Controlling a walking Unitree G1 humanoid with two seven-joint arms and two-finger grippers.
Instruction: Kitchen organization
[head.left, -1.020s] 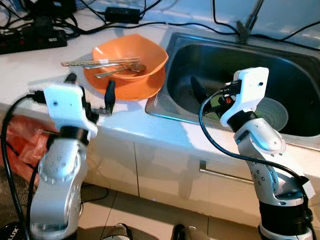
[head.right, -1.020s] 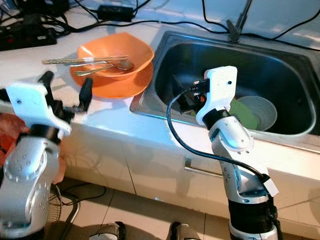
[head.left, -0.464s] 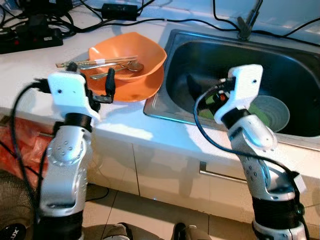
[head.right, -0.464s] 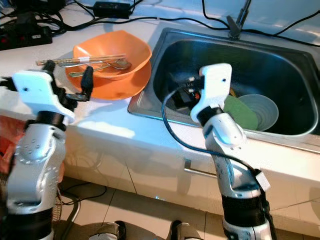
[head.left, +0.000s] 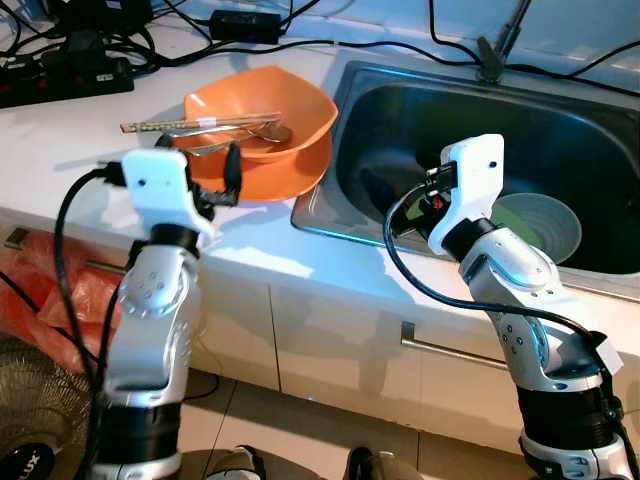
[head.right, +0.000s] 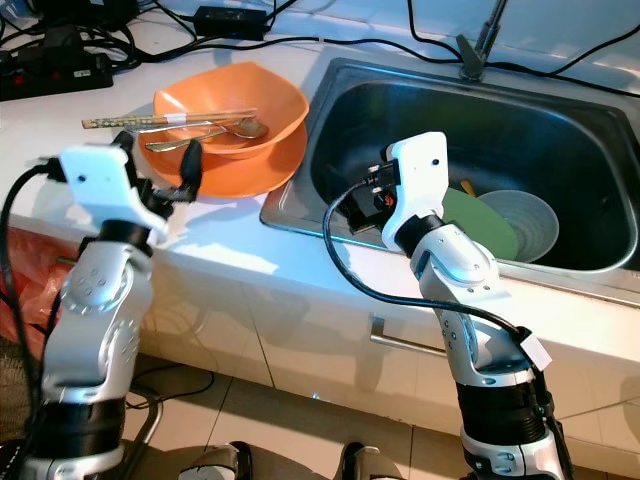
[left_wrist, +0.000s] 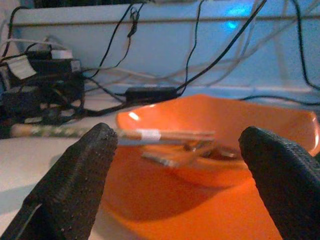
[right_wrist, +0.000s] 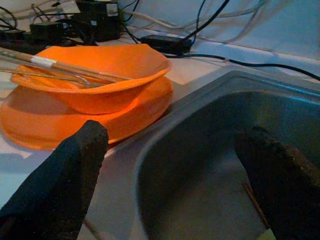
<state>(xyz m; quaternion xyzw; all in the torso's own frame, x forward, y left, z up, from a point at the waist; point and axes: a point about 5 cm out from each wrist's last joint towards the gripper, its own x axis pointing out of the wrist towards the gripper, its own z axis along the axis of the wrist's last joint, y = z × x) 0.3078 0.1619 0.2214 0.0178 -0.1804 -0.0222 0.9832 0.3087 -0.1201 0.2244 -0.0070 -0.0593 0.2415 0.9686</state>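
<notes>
The spoon's head (head.left: 275, 132) rests inside the orange bowl, so my left gripper should next grab the spoon by its handle end (head.left: 200, 151), which sticks out past the bowl's rim.
An orange bowl (head.left: 262, 115) sits on an orange plate (head.left: 295, 172) on the white counter, left of the sink (head.left: 330, 222). Chopsticks (head.left: 170, 125) and a metal spoon (head.left: 266, 133) lie across the bowl. My left gripper (left_wrist: 176, 132) is open and level with the plate's near rim, pointing at the bowl, nothing between its fingers. My right gripper (right_wrist: 172, 132) is open over the sink's left side, empty. A green plate (head.right: 480, 222) and a grey bowl (head.right: 532, 215) lie in the basin.
A power strip (head.left: 65, 80), an adapter and black cables crowd the counter's back. The faucet base (head.left: 490, 55) stands behind the sink. Below the counter are white cabinet fronts with a handle (head.left: 450, 352); a red bag (head.left: 35, 290) hangs at the left.
My left gripper has lowered and come closer to the orange plate's rim. The right arm has shifted left inside the sink. The dishes have not moved.
</notes>
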